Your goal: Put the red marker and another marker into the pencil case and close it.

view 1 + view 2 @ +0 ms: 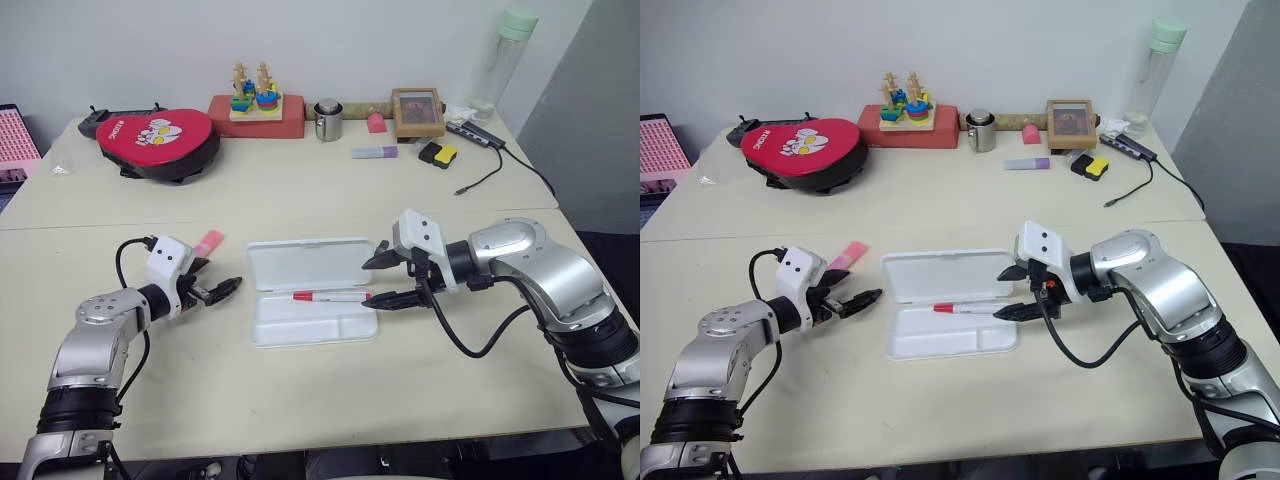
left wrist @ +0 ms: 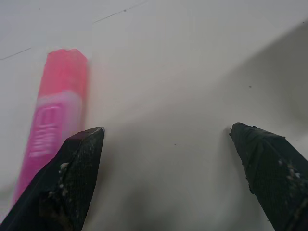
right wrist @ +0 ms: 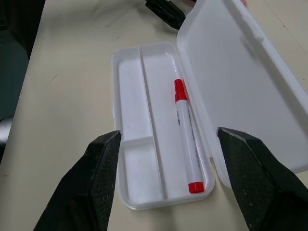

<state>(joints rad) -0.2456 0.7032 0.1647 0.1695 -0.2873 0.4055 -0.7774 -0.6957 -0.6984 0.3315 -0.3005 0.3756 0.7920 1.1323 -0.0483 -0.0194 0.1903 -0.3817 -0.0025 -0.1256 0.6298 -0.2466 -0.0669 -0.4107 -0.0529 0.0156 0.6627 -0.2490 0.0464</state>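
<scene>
The pink highlighter [image 1: 208,243] [image 2: 53,120] is outside the fingertips of my left gripper, so I would miss the highlighter if I closed now. My left gripper should first move about 4 cm sideways toward the highlighter and about 1 cm down, then close on it.
The pencil case [image 1: 300,330] lies open in the middle of the table, its lid [image 1: 310,264] folded flat toward the back. Inside the long compartment of the tray lies the red marker [image 1: 331,296], also seen as the red marker [image 3: 186,142] in the right wrist view. My right gripper [image 1: 373,283] hovers open at the case's right end, holding nothing. The other marker, a pink highlighter [image 1: 208,243], rests on the table left of the case. My left gripper [image 1: 224,290] is open just in front of it, and the pink highlighter [image 2: 53,120] lies beside one finger, outside the gap.
Along the back of the table stand a red padded pouch [image 1: 158,140], a red box with a wooden toy [image 1: 257,108], a metal cup [image 1: 328,120], a purple highlighter [image 1: 375,152], a picture frame [image 1: 418,112] and a tall bottle [image 1: 505,60]. A cable [image 1: 490,175] trails at back right.
</scene>
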